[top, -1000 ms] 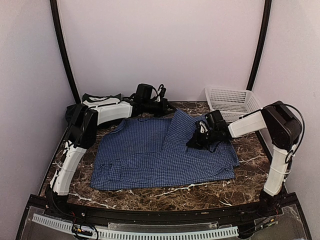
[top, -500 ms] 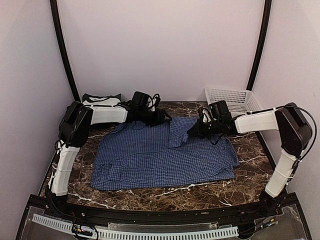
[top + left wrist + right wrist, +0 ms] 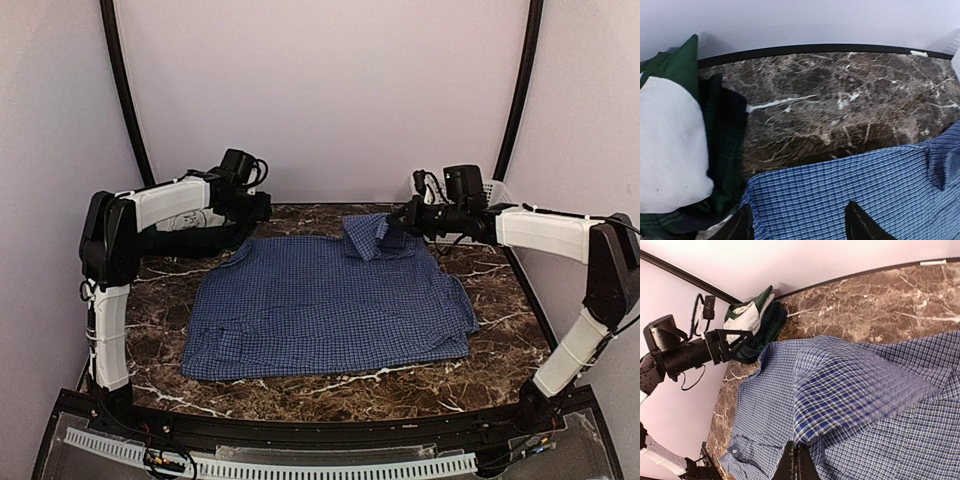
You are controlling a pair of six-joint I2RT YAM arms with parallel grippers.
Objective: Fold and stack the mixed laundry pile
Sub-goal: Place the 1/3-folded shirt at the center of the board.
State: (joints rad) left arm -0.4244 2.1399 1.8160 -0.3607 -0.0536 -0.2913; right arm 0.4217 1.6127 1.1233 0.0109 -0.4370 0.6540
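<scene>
My left gripper picks up the shirt by its far corner beside the pile next. Both grippers are then ready to fold the shirt's far edge over.
The blue-and-white check shirt (image 3: 320, 305) lies spread flat on the marble table (image 3: 500, 320). My right gripper (image 3: 393, 230) is shut on a flap of the shirt at its far right corner and holds that flap lifted; the pinch shows in the right wrist view (image 3: 801, 452). My left gripper (image 3: 264, 208) hangs open above the shirt's far left edge, its fingers (image 3: 742, 225) apart over the cloth with nothing gripped. The rest of the laundry pile sits at the far left: a white garment (image 3: 667, 150) with dark green parts (image 3: 682, 62) and a dark green plaid one (image 3: 725, 145).
A white lattice basket (image 3: 498, 192) stands at the far right corner, mostly hidden behind my right arm. Black frame posts (image 3: 120, 90) rise at both back corners. Bare marble shows along the near edge (image 3: 330, 390) and behind the shirt (image 3: 830, 105).
My left gripper opened, let go of the shirt and drew back to the left and up. My right gripper carried the shirt's flap from the middle toward the far right.
</scene>
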